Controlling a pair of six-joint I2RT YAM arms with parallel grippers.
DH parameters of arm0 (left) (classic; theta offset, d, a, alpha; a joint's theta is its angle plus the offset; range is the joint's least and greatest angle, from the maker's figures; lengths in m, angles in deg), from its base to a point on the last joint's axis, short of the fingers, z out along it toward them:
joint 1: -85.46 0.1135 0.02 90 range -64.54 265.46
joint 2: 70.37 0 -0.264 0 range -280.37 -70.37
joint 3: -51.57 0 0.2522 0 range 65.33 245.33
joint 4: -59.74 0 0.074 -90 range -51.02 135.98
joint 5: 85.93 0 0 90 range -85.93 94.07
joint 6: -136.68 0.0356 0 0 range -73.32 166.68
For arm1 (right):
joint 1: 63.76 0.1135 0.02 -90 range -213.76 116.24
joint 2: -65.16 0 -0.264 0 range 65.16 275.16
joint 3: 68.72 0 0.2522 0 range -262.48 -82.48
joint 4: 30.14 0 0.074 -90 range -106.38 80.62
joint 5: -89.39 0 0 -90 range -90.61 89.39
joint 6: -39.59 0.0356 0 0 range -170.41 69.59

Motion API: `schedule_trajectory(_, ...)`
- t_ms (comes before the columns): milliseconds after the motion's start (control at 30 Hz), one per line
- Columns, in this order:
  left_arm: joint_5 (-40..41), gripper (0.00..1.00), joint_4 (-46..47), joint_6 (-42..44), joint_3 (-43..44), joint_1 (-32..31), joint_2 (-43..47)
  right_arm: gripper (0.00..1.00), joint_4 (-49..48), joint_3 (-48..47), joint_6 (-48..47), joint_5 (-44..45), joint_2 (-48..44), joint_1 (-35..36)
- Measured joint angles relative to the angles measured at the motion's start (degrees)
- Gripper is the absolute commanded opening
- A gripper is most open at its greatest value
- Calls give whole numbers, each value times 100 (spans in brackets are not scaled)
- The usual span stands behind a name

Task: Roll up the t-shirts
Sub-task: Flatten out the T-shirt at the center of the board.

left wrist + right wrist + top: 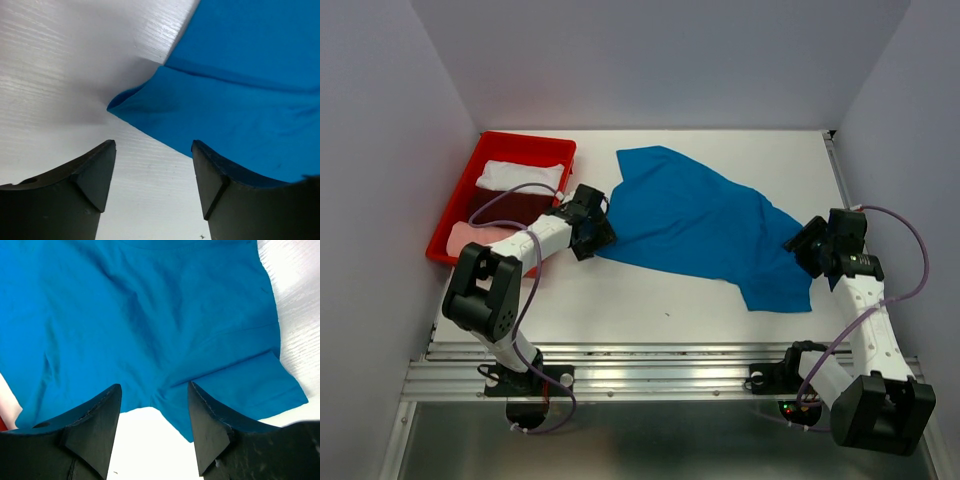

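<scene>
The left gripper picks up the blue t-shirt (700,225) by its near corner next, so that both grippers get to spread it flat for rolling.
A bright blue t-shirt (700,225) lies spread and slightly rumpled across the middle of the white table. My left gripper (596,226) sits low at its left edge. In the left wrist view that gripper (154,146) is open over bare table, and a corner of the blue t-shirt (240,95) lies just ahead of the fingertips. My right gripper (807,246) is at the shirt's right edge. The right wrist view shows this gripper (155,387) open, with the blue t-shirt (140,315) lying flat and its edge reaching between the fingertips.
A red tray (525,139) stands at the back left, holding a folded white t-shirt (520,175), a dark maroon one (510,207) and a pale pink one (475,238). The left arm crosses the tray's near corner. White walls close in the table on three sides.
</scene>
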Motion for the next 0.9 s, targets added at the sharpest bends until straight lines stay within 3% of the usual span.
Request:
schedule_trajectory(233, 179, 67, 190, -278, -2, 2, -146, 61, -2, 0, -15, -17, 17, 0)
schedule_trajectory(433, 334, 67, 238, -404, -68, 2, -334, 61, 0, 2, -15, -20, 17, 0)
schedule_trajectory(633, 369, 58, 494, -398, -76, -48, -485, 61, 0, 0, -15, -20, 17, 0)
schedule_trajectory(767, 385, 41, 658, -341, 61, -118, -680, 65, 2, 0, 0, -17, 17, 0)
schedule_trajectory(900, 374, 0, 734, -219, 245, -120, -881, 72, 15, 0, 52, 13, 11, 0)
